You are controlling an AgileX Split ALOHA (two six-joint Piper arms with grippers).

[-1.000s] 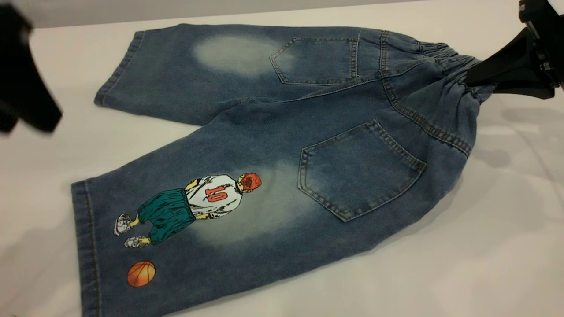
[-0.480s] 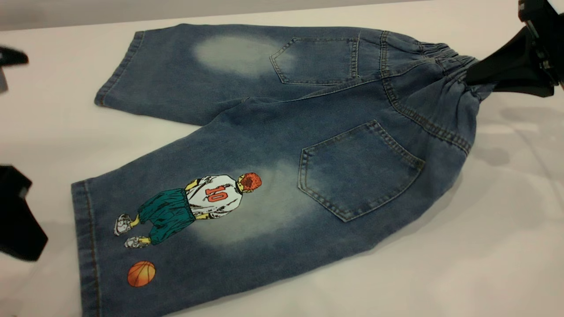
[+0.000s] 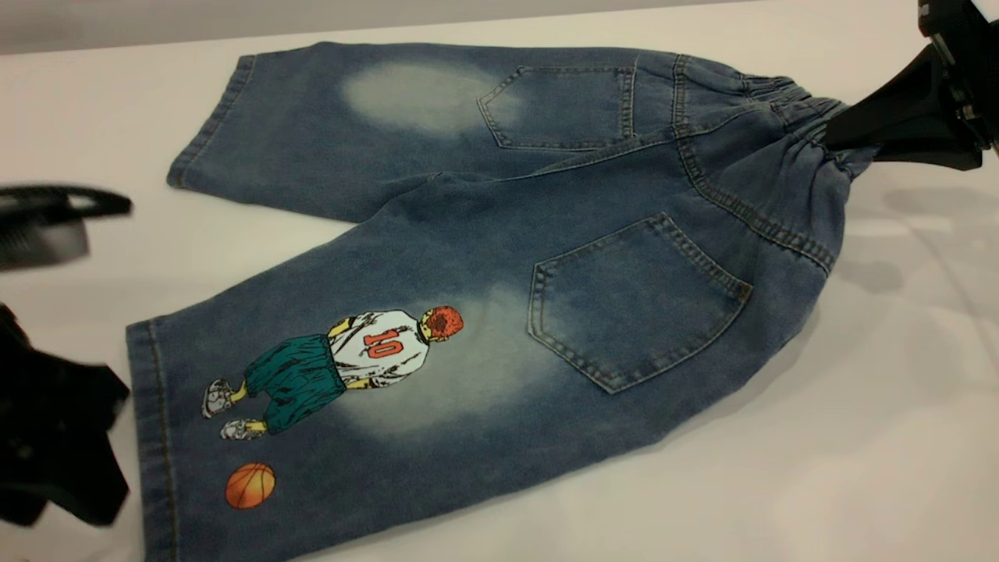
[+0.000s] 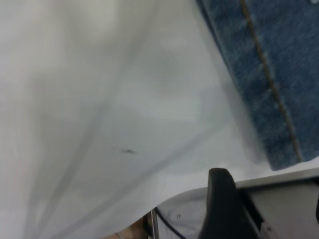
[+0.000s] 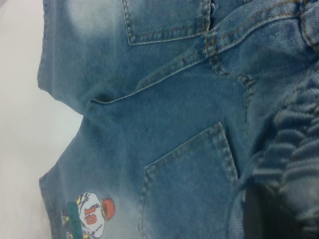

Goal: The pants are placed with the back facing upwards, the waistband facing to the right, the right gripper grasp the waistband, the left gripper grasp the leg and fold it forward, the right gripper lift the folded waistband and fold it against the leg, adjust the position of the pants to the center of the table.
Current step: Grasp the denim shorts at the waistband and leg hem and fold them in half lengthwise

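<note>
I will next grab the near leg's hem toward its outer side (image 3: 159, 510) with my left gripper. Then my left gripper should fold that leg forward onto the far leg.
Blue denim pants (image 3: 499, 234) lie back up on the white table (image 3: 858, 437), pockets showing and a basketball-player print on the near leg. The elastic waistband (image 3: 788, 97) points right. My right gripper (image 3: 833, 139) is shut on the bunched waistband (image 5: 294, 149), which is lifted slightly at the far right. My left gripper (image 3: 117, 300) is open at the left edge, just outside the near leg's hem (image 3: 144, 421) and not touching it. The left wrist view shows that hem (image 4: 269, 84) and one black finger (image 4: 222, 199) over the table's edge.
Bare white table surface lies left of the legs (image 3: 101, 117) and in front of the pants. The table's back edge runs along the top (image 3: 468, 17). The far leg's hem (image 3: 207, 117) lies flat at the back left.
My left gripper has swung from the upper left down and toward the near leg's hem, and its fingers have spread. The right gripper and the pants have stayed put.
</note>
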